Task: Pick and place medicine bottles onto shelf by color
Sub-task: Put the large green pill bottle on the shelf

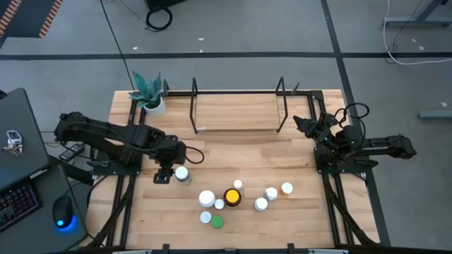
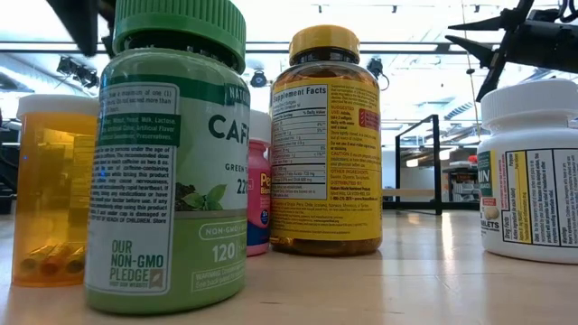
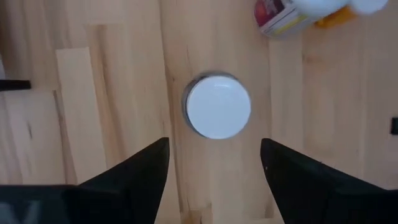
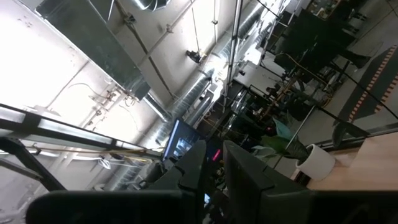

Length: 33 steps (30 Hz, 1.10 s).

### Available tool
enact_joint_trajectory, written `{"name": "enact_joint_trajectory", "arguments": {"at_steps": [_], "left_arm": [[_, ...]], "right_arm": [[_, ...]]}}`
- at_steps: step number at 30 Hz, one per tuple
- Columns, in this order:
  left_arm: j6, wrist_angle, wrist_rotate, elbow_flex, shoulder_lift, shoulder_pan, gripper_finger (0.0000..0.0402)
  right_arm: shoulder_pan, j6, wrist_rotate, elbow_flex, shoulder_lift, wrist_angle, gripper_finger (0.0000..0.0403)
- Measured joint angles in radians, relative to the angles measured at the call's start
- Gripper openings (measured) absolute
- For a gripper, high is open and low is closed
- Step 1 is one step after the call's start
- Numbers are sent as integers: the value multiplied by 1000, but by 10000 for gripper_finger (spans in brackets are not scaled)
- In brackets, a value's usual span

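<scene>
My left gripper takes hold of the white-capped bottle [image 1: 182, 173] by its round cap next, to place the bottle on the shelf [image 1: 236, 106].
A white-capped medicine bottle [image 1: 182, 173] stands upright on its base on the wooden table, apart from the others; the left wrist view shows its round cap [image 3: 217, 106] from above. My left gripper [image 1: 164, 175] hovers open just to its left, fingers [image 3: 140, 171] pointing down and touching nothing. Several more bottles cluster near the front: a dark amber one with a yellow cap [image 1: 232, 196], a green-capped one [image 1: 217, 221] and white-capped ones [image 1: 206, 198]. The black-rod shelf [image 1: 236, 106] stands at the far edge. My right gripper [image 1: 300, 124] waits slightly open by the shelf's right end.
A potted plant [image 1: 148, 95] stands at the far left corner beside the shelf. In the low view the green bottle [image 2: 172, 153], the amber bottle [image 2: 325, 144], an orange vial [image 2: 50, 190] and a white bottle [image 2: 528, 171] stand close to the camera.
</scene>
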Motion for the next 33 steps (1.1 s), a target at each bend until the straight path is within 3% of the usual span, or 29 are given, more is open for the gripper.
{"name": "enact_joint_trajectory", "arguments": {"at_steps": [11,21,33], "left_arm": [[-9,43,-8,-123,1,-13,283],[-15,162,-53,-127,19,-53,337],[25,217,-87,-127,107,-62,341]], "right_arm": [[0,0,0,0,0,0,61],[0,-4,0,0,0,0,61],[0,-4,0,0,0,-6,61]]}}
